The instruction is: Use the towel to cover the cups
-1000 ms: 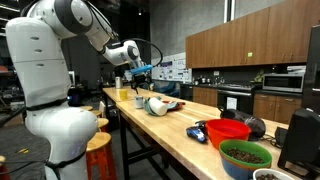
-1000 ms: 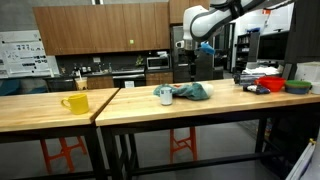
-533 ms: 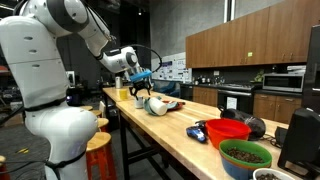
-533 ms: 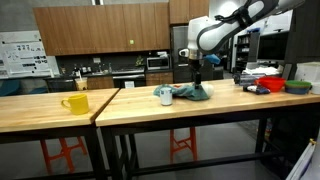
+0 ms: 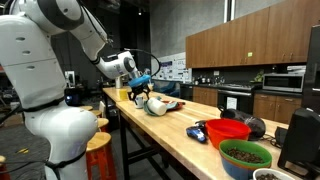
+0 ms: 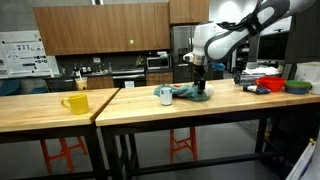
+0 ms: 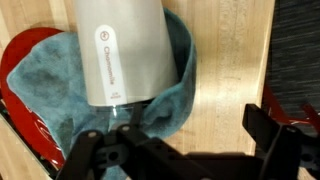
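The robot should next grab the teal towel by its loose edge beside the wood. The gripper then leaves the white cup free and can drape the towel over the cups.
A teal towel lies crumpled on the wooden table, with a white cup lying on its side on top of it. In both exterior views the white cup sits beside the towel. A yellow mug stands apart on the neighbouring table. My gripper is open and empty, just above the towel's edge and the bare wood; it also shows in both exterior views.
A red object lies under the towel. A red bowl, a bowl of dark stuff and a blue object sit further along the table. Kitchen counters stand behind.
My gripper has come down from above the table to just over the towel and cup. The towel and cups have not moved.
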Robot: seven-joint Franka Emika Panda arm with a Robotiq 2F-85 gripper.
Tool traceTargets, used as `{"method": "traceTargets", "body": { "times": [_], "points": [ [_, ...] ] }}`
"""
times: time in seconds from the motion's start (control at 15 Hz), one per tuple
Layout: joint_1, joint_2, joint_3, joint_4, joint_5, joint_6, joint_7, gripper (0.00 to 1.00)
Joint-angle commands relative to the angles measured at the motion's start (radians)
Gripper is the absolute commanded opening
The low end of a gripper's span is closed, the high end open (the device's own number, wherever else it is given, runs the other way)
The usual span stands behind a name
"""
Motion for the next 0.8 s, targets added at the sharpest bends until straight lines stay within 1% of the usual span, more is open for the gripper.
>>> {"method": "traceTargets", "body": {
  "times": [0.0,0.13,0.2,0.27,0.33,0.53,0.6,0.67,0.73],
  "points": [
    [0.001,-0.035,-0.009,-0.036,-0.026,0.042,0.0,1.0],
    [0.001,-0.032,-0.005,-0.035,-0.028,0.046,0.007,1.0],
    [0.001,-0.031,-0.003,-0.034,-0.029,0.046,0.013,0.75],
    [0.001,-0.03,-0.001,-0.032,-0.03,0.045,0.016,0.74],
    [0.001,-0.028,0.0,-0.031,-0.032,0.044,0.019,0.69],
    [0.001,-0.027,0.003,-0.028,-0.034,0.042,0.02,0.46],
    [0.001,-0.026,0.003,-0.027,-0.036,0.042,0.02,0.37],
    [0.001,-0.026,0.004,-0.026,-0.036,0.04,0.019,0.3],
    [0.0,-0.026,0.004,-0.026,-0.038,0.04,0.02,0.21]
  ]
}}
